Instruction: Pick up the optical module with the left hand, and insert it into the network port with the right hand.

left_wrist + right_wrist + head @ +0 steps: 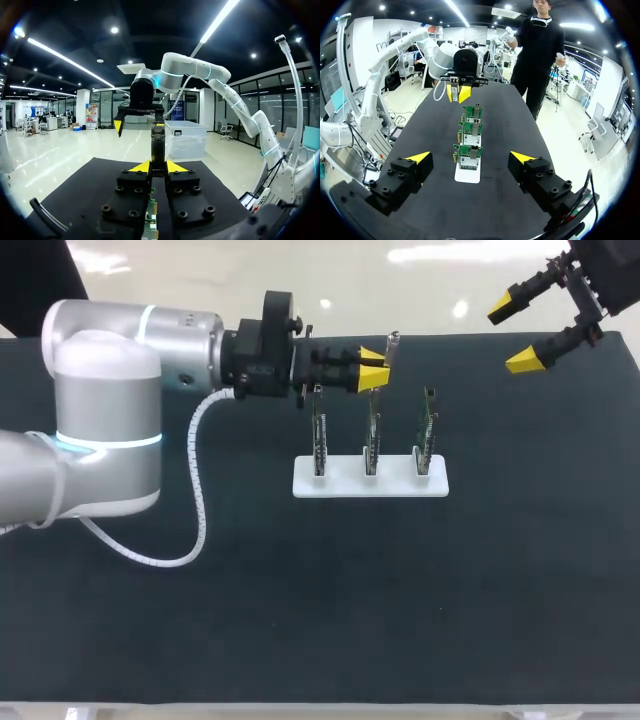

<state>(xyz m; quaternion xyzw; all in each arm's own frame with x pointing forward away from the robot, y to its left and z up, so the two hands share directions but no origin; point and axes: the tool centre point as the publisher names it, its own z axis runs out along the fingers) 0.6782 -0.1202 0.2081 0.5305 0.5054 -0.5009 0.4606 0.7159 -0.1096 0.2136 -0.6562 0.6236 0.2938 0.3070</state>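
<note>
Next, my right gripper grabs the end of the module that sticks out past the yellow fingertips, since they cover one end of the optical module (pixel 391 344).
My left gripper (pixel 374 366) hangs over the top of the middle network card (pixel 371 430), shut on the optical module (pixel 391 344), a slim dark metal block. In the left wrist view the module (pixel 158 142) sticks out ahead from between the yellow fingertips (pixel 142 166). Three green network cards stand upright in a white rack (pixel 340 483). My right gripper (pixel 512 336) is open in the air at the table's far right, away from the cards. In its own view the right gripper (pixel 470 158) looks along the row of cards (pixel 470 129) toward the left gripper (pixel 459 93).
The dark table top (pixel 320 610) is bare around the rack. A white coiled cable (pixel 195 510) loops from my left arm over the table at the left. The left card (pixel 319 430) and right card (pixel 428 425) flank the middle one.
</note>
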